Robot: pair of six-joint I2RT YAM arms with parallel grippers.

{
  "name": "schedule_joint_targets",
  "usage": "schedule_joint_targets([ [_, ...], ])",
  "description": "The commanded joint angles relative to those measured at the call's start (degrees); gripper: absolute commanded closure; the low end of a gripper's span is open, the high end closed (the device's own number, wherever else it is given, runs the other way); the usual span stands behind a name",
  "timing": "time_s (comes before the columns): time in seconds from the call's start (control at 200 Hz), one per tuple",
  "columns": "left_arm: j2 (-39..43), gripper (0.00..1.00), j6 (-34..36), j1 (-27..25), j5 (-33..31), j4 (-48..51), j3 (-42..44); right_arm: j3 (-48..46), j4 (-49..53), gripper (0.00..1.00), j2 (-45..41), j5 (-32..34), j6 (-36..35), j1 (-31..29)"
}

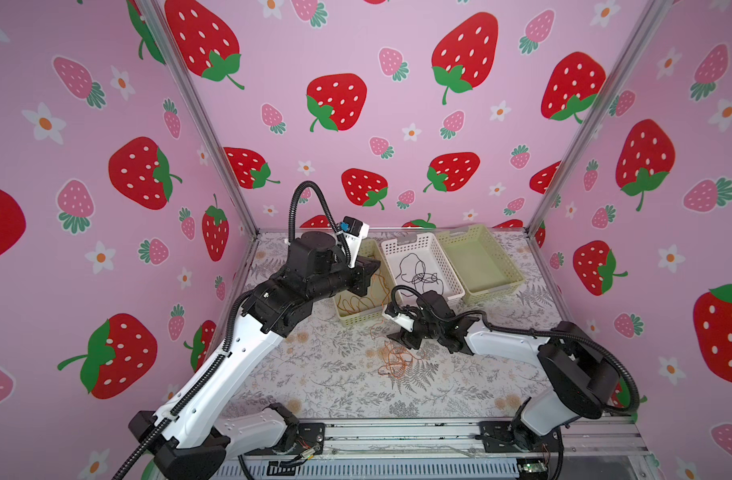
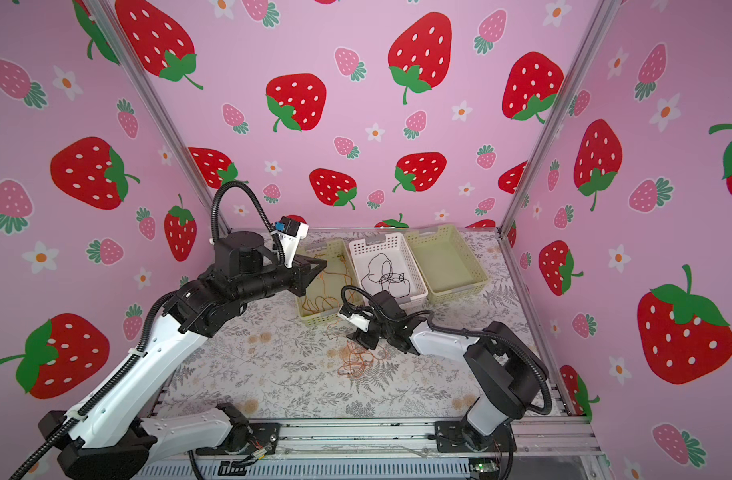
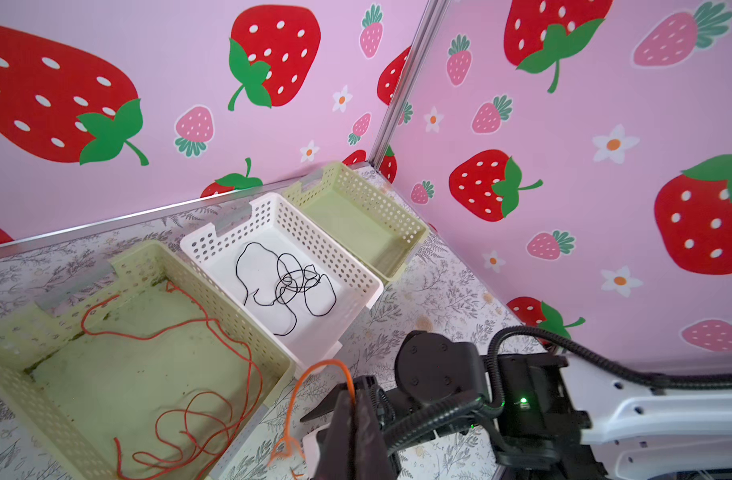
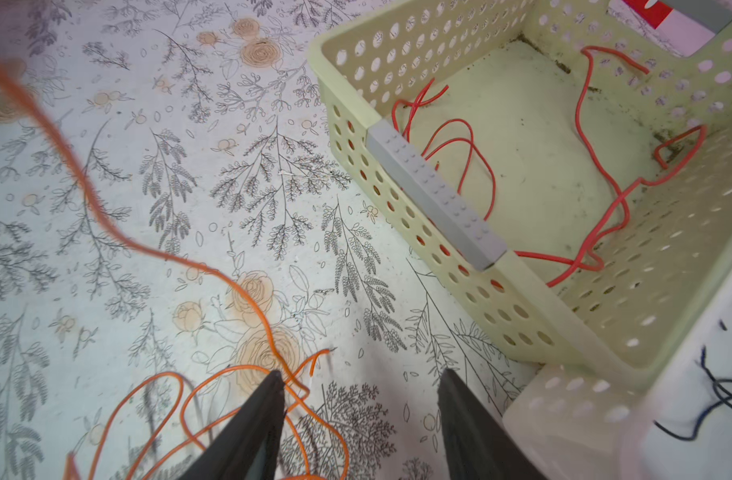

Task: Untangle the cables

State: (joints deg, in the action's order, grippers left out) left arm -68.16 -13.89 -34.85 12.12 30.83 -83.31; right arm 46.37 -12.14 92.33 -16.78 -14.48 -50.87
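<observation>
Next, my right gripper grabs the orange cable where the raised strand meets the tangle, so that my left gripper is free to untangle it.
The orange cable lies in a loose tangle on the floral table, and one strand rises from it. My left gripper is shut on that strand, held up above the left green basket. The red cable lies loose inside that basket. In the white basket the black cable is coiled. My right gripper stands open low over the table, with one fingertip against the orange loops.
A second green basket stands empty at the back right, beside the white one. The three baskets sit in a row along the back wall. Pink strawberry walls close in the table on three sides.
</observation>
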Motion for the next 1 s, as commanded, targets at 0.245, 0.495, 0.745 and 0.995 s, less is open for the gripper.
schedule_joint_targets([
  [0.245,-0.1,1.00,0.9,0.2,-1.8,-0.8,-7.6,3.3,-0.8,0.52,2.7,-2.5,-2.7,-0.3],
  [0.495,-0.1,1.00,0.6,0.2,-2.3,-1.8,-9.6,-4.0,-7.2,0.49,-6.3,-2.3,-0.9,1.8],
  [0.745,-1.5,1.00,-0.9,0.1,1.1,-3.3,-11.0,-7.7,-13.8,0.40,-10.6,-10.3,-4.3,1.8],
  [0.995,-2.8,1.00,-1.2,-0.2,1.9,-3.5,-12.9,-2.3,-13.7,0.42,-3.5,-11.5,-5.9,1.5],
])
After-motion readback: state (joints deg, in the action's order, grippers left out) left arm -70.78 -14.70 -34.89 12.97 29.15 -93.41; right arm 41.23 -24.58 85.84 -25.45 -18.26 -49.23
